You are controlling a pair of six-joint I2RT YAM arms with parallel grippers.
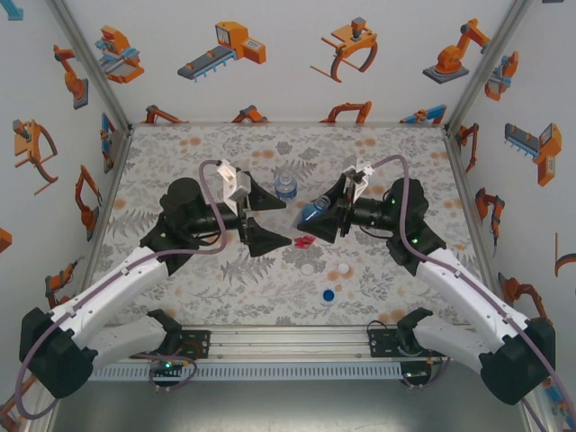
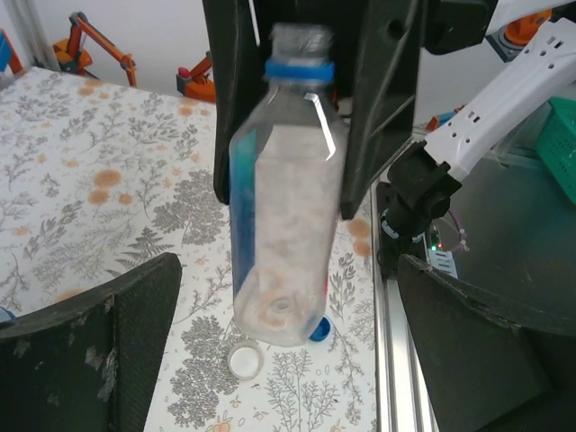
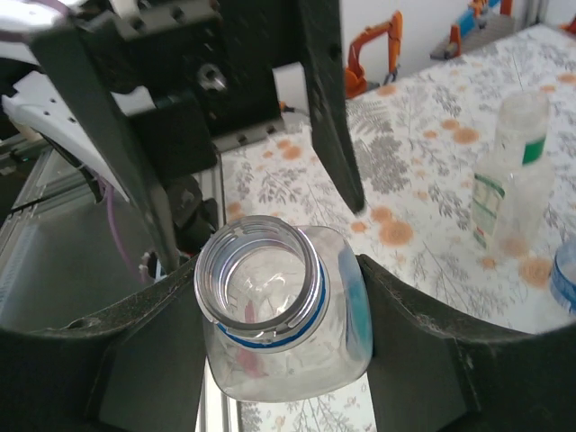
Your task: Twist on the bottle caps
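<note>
My left gripper grabs the short blue-tinted bottle around its lower body (image 1: 310,215) (image 2: 283,266) next, which leaves the bottle's capless opening free to screw on a cap.
My right gripper (image 1: 317,216) is shut on the short blue-tinted bottle (image 1: 311,214), which hangs tilted above the table with red at its base. In the right wrist view its open, capless mouth (image 3: 261,279) faces the camera between the two fingers. My left gripper (image 1: 286,221) stands wide open just left of that bottle; its fingers (image 2: 90,351) sit on either side below the bottle (image 2: 283,207) without touching it. On the table lie two white caps (image 1: 308,268) (image 1: 343,268) and a blue cap (image 1: 328,294). The blue cap (image 2: 319,331) peeks out behind the bottle's base, beside a white cap (image 2: 245,361).
A blue-labelled water bottle (image 1: 285,186) stands upright behind the grippers. A tall narrow bottle with a green label (image 3: 508,180) stands farther off in the right wrist view. The table's metal front rail (image 1: 288,340) runs close to the caps.
</note>
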